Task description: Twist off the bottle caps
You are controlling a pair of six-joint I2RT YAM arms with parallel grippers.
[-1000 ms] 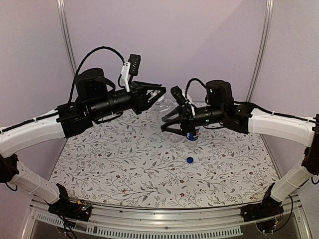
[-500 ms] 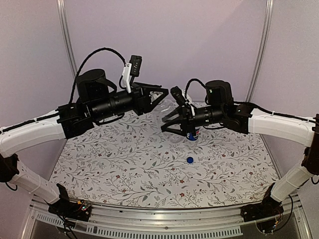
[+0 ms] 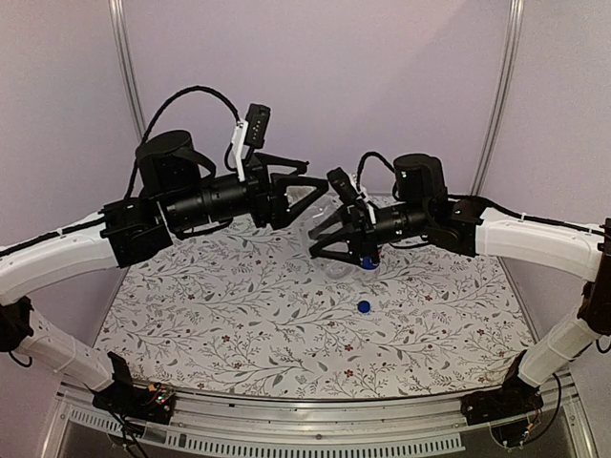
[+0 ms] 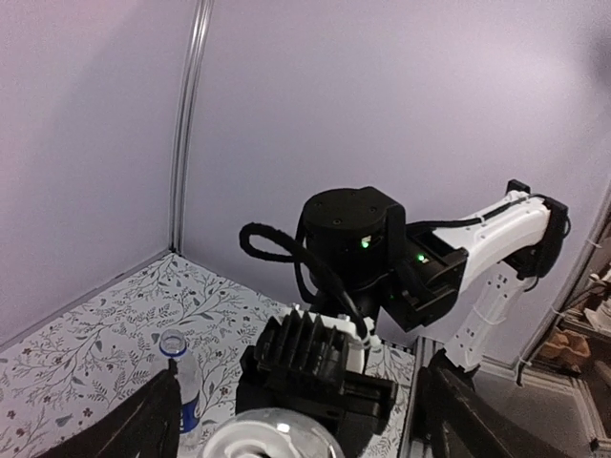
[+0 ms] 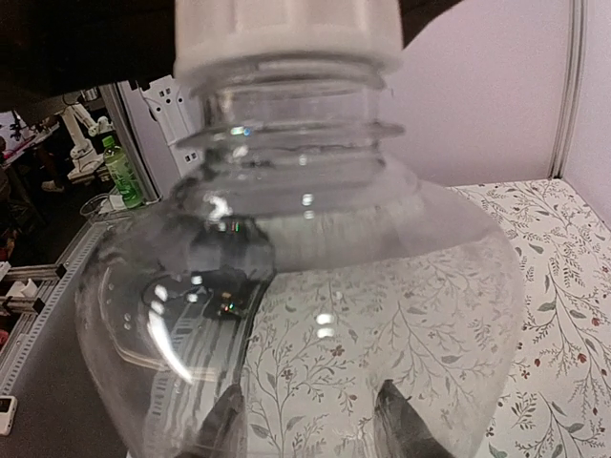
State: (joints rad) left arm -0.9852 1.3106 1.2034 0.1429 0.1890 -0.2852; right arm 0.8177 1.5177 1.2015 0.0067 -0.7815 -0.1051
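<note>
My left gripper will turn and unscrew the white cap from the clear bottle (image 5: 305, 286), so next it will grab the cap end-on, with its fingers on opposite sides.
My right gripper (image 3: 318, 243) is shut on the plain clear bottle (image 5: 305, 286), held above the table with its white cap (image 5: 286, 33) pointing toward the left arm. My left gripper (image 3: 307, 196) is open, one finger (image 4: 158, 420) on each side of that white cap (image 4: 258, 441) without touching it. The Pepsi bottle (image 4: 181, 386) stands upright on the table behind the right gripper, its mouth uncapped. A blue cap (image 3: 363, 306) lies loose on the mat in front of it.
A floral-patterned mat (image 3: 239, 315) covers the table. Metal corner posts (image 3: 124, 57) and pale walls close in the back and sides. The right arm's black wrist (image 4: 353, 239) fills the middle of the left wrist view.
My left gripper has gone from shut on the white cap to wide open. The right gripper has tilted slightly downward with the bottle.
</note>
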